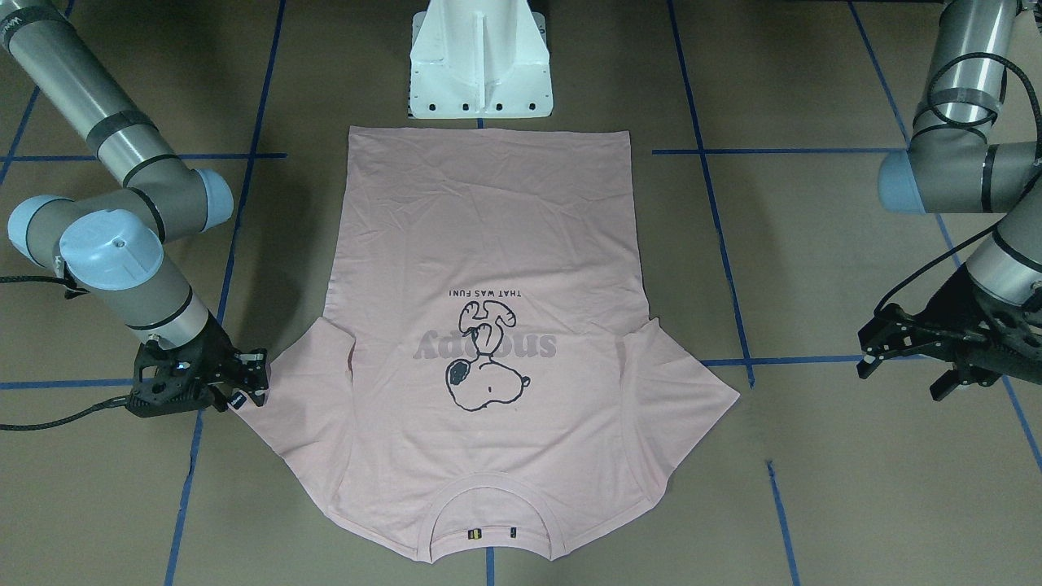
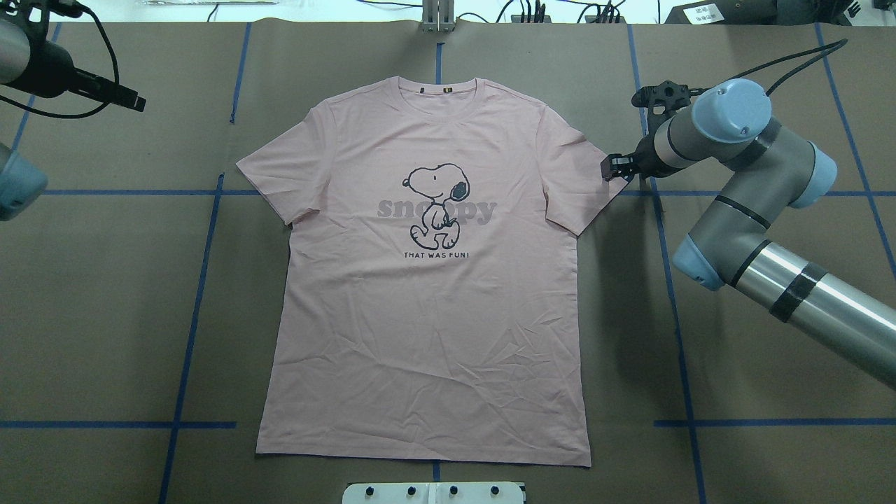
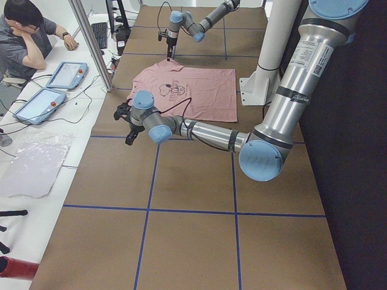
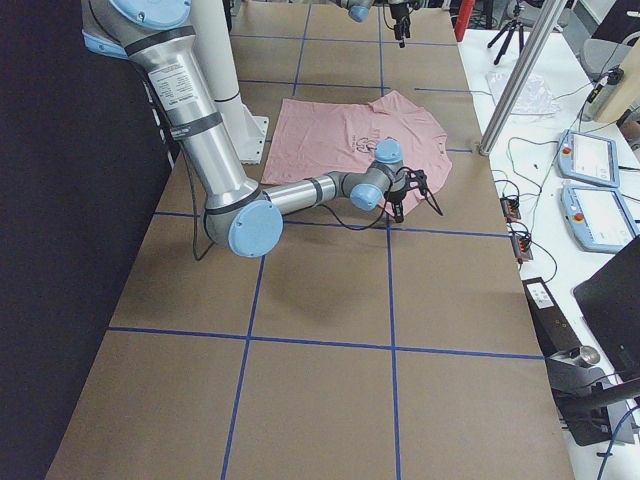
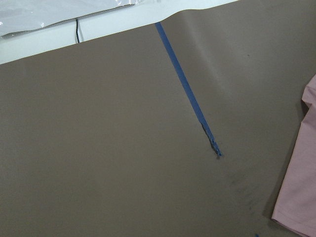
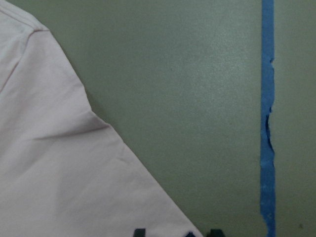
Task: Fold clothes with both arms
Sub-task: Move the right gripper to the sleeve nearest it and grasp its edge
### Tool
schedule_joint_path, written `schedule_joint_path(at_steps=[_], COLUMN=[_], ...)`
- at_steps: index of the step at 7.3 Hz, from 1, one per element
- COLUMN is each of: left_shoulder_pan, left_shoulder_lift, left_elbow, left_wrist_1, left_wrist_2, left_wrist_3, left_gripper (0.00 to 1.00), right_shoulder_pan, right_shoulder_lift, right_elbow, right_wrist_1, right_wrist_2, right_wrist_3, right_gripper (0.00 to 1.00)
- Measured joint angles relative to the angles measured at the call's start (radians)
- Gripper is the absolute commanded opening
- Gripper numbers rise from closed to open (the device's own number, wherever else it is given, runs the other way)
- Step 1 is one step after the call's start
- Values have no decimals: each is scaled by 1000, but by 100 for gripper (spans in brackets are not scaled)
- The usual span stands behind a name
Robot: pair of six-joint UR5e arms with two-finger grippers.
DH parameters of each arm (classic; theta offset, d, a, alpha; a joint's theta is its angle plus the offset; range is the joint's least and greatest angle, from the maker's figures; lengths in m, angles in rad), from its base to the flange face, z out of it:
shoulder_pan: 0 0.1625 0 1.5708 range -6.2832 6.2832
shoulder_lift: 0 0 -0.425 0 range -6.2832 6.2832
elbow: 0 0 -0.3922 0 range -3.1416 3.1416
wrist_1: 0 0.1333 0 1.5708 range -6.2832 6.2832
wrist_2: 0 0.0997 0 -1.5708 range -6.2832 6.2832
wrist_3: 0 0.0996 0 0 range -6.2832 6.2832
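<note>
I need to grab the pink T-shirt by its sleeve's tip corner point(image 1: 244, 408) with my right gripper next, to fold the sleeve onto the shirt's printed front point(image 1: 488, 352).
The pale pink T-shirt point(image 2: 427, 315) lies flat and spread out on the brown table, printed side up, collar at the far side from the robot. It also shows in the front-facing view point(image 1: 488, 244). My right gripper point(image 2: 612, 168) is low at the tip of the sleeve on my right side. In the right wrist view its two fingertips point(image 6: 140, 232) stand apart with the sleeve corner point(image 6: 64, 173) between them, so it is open. My left gripper point(image 1: 895, 370) is open and empty, well clear of the other sleeve. The left wrist view shows only that sleeve's edge point(image 5: 301, 187).
The white pedestal base point(image 1: 480, 65) stands just behind the shirt's hem. Blue tape lines point(image 2: 203, 280) cross the brown table cover. An operator point(image 3: 24, 36) sits at a side bench with tablets point(image 3: 66, 74) beyond the table's far edge.
</note>
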Motion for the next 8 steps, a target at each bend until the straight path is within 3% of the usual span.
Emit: schedule_joint_path(at_steps=[1, 5, 8], left_shoulder_pan=[0, 0, 0], left_shoulder_lift=[0, 3, 6], left_elbow=[0, -3, -4], left_wrist_1=[-1, -1, -1], left_wrist_2=[0, -1, -1], left_wrist_3=[0, 0, 1], left_gripper=[100, 96, 96], right_shoulder_pan=[0, 1, -30], right_shoulder_lift=[3, 25, 154], right_elbow=[3, 75, 71], right_wrist_1=[1, 0, -13], right_wrist_2=[1, 9, 4], right_wrist_3=[1, 16, 105], right_gripper=[0, 0, 0])
